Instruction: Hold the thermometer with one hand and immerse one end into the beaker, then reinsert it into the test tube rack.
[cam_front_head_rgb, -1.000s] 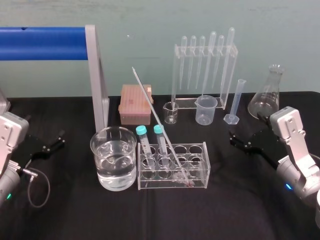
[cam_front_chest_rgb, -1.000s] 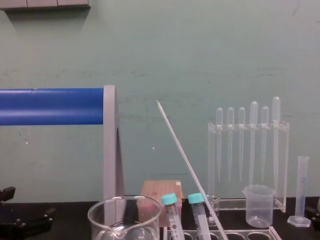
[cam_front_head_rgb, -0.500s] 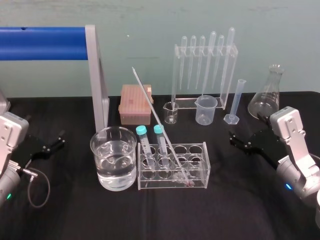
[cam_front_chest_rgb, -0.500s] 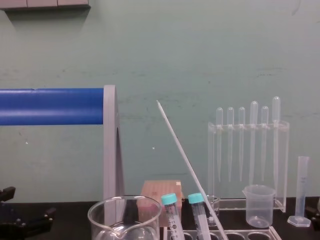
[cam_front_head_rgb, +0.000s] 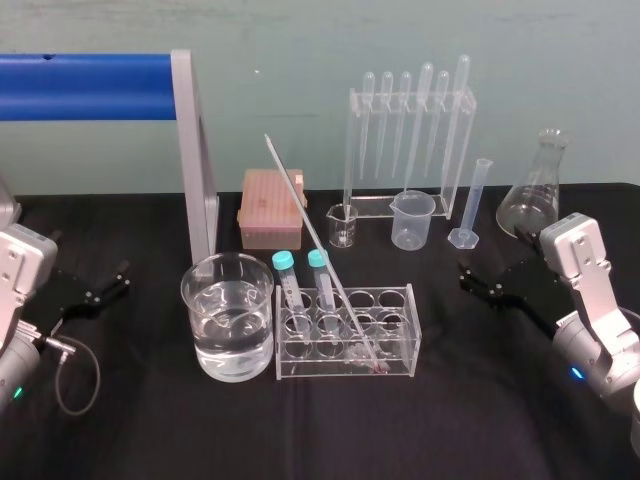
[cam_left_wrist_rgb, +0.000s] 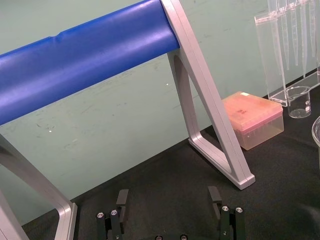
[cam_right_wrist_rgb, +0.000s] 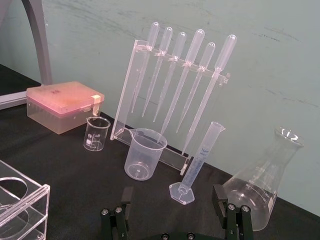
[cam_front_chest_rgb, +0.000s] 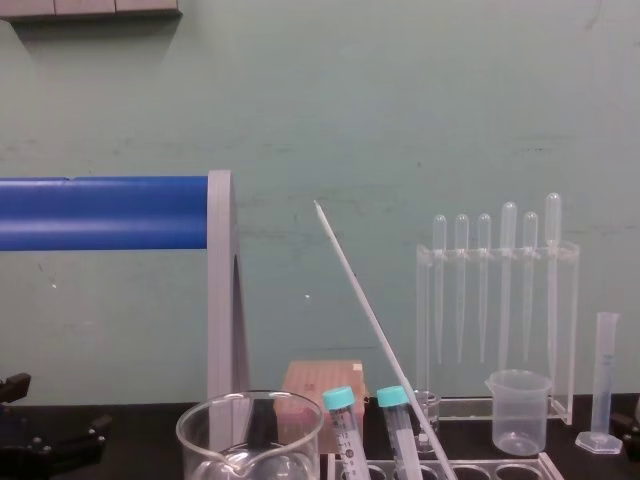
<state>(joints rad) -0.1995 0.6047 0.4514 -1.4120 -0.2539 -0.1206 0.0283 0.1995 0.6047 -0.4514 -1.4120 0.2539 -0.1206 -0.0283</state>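
The teal-capped tubes and the rack crowd the thermometer's lower end. My right gripper needs to grab the thermometer by its bare upper body (cam_front_chest_rgb: 367, 306) next.
The thermometer (cam_front_head_rgb: 320, 245) is a long thin glass rod standing in the test tube rack (cam_front_head_rgb: 400, 295), its top leaning back and to the left; it also rises past the rack in the chest view (cam_front_chest_rgb: 375, 335). Two teal-capped tubes (cam_front_head_rgb: 285, 275) stand in the rack's left holes. The large glass beaker (cam_front_head_rgb: 190, 300), part full of clear liquid, touches the rack's left end. My left gripper (cam_front_head_rgb: 90, 292) rests open low at the far left, its fingers (cam_left_wrist_rgb: 122, 197) wide apart and holding nothing. To the right of the rack, my right gripper (cam_front_head_rgb: 480, 282) is open and empty too (cam_right_wrist_rgb: 173, 196).
A blue bar on a grey frame (cam_front_head_rgb: 195, 150) stands behind the beaker. Behind the rack are a pink tip box (cam_front_head_rgb: 270, 208), a small glass beaker (cam_front_head_rgb: 342, 225), a plastic beaker (cam_front_head_rgb: 412, 218), a pipette stand (cam_front_head_rgb: 410, 130), a graduated cylinder (cam_front_head_rgb: 475, 200) and a conical flask (cam_front_head_rgb: 535, 190).
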